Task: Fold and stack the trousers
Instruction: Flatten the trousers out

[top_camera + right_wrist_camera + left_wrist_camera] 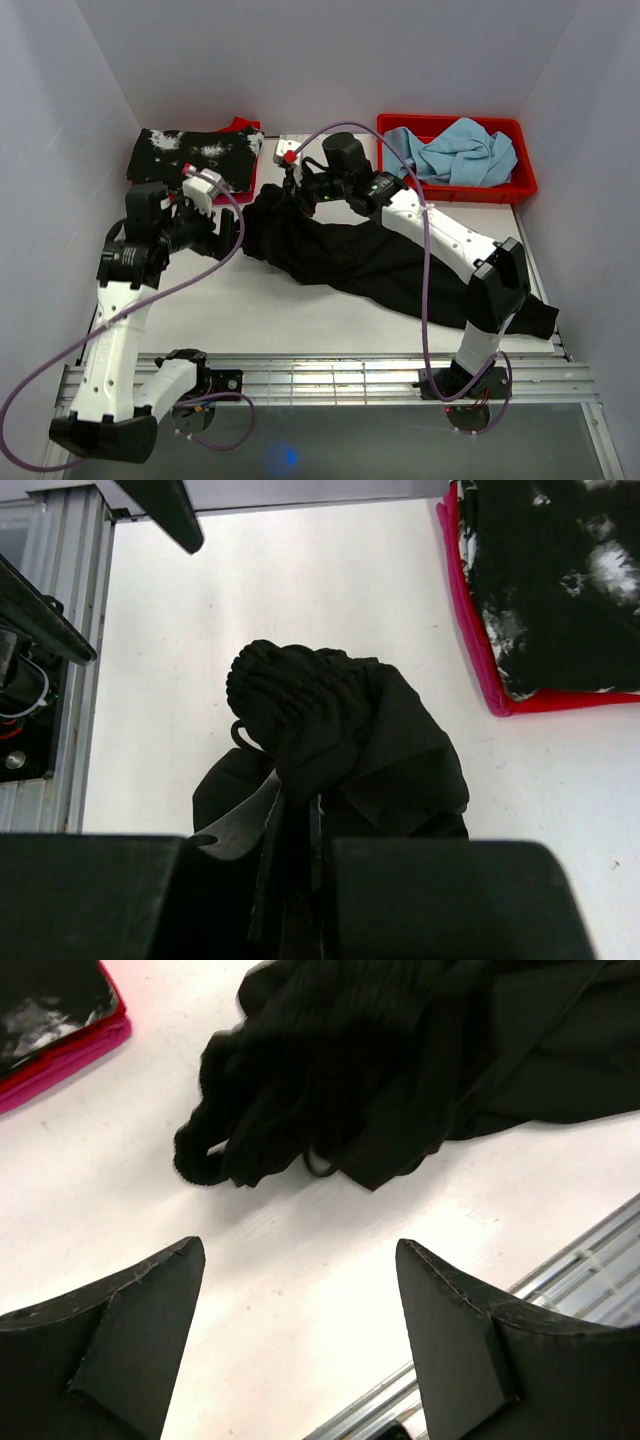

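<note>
The black trousers (380,260) need to be spread flat for folding, so my left gripper will next grab them by the near corner of the ribbed waistband (252,242).
The plain black trousers (380,260) lie crumpled in a diagonal band from the table's back centre to its front right. Their bunched, ribbed waistband end (300,695) hangs from my right gripper (300,815), which is shut on a fold of the black cloth; from above this gripper (292,188) sits at the band's upper left end. My left gripper (300,1260) stands open over bare table with nothing between its fingers, just short of the same bunched end (300,1110). Seen from above, the left gripper (228,232) is left of the trousers.
A black garment with white splotches (190,155) lies folded on a red cloth (480,630) at the back left. A red bin (520,185) at the back right holds a blue cloth (455,150). Metal rails (330,380) run along the near edge.
</note>
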Tool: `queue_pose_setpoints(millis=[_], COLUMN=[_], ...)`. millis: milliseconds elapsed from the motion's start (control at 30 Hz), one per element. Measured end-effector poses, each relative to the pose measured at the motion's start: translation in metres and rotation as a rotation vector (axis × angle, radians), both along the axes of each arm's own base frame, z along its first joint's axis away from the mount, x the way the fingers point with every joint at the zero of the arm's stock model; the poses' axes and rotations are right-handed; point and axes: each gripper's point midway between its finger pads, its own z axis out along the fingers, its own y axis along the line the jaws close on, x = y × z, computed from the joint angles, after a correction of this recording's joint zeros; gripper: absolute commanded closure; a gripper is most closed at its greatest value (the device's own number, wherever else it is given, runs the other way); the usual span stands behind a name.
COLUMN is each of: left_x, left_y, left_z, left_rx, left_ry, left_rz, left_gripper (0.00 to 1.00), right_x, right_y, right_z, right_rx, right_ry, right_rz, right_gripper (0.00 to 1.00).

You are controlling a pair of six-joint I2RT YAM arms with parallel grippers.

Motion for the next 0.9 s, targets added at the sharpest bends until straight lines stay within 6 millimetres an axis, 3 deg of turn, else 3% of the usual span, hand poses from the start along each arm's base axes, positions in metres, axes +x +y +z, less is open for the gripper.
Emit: queue_pose_setpoints(millis=[133, 367, 667, 900], left_x=[-0.014, -0.019, 0.007, 0.018], left_y=[0.010, 0.001, -0.016, -0.023], left_z=[-0.019, -0.057, -0.040, -0.065], left_rx=[0.038, 0.057, 0.049, 0.066], left_ry=[-0.039, -0.079, -0.235, -0.214], left_rz=[0.013, -0.107, -0.241, -0.328], left_gripper=[0.16, 0.30, 0.31, 0.33], right_x=[-0.005, -0.017, -0.034, -0.039], right_y=[-0.015, -0.029, -0.044, -0.050], right_z=[0.025, 0.048, 0.061, 0.073], right_rx=[0.027, 0.047, 0.041, 0.061], right_ry=[-0.007, -0.007, 0.005, 0.006], right_rz=[-0.011, -0.002, 0.012, 0.003], right_gripper=[0.92, 0.92, 0.92, 0.92])
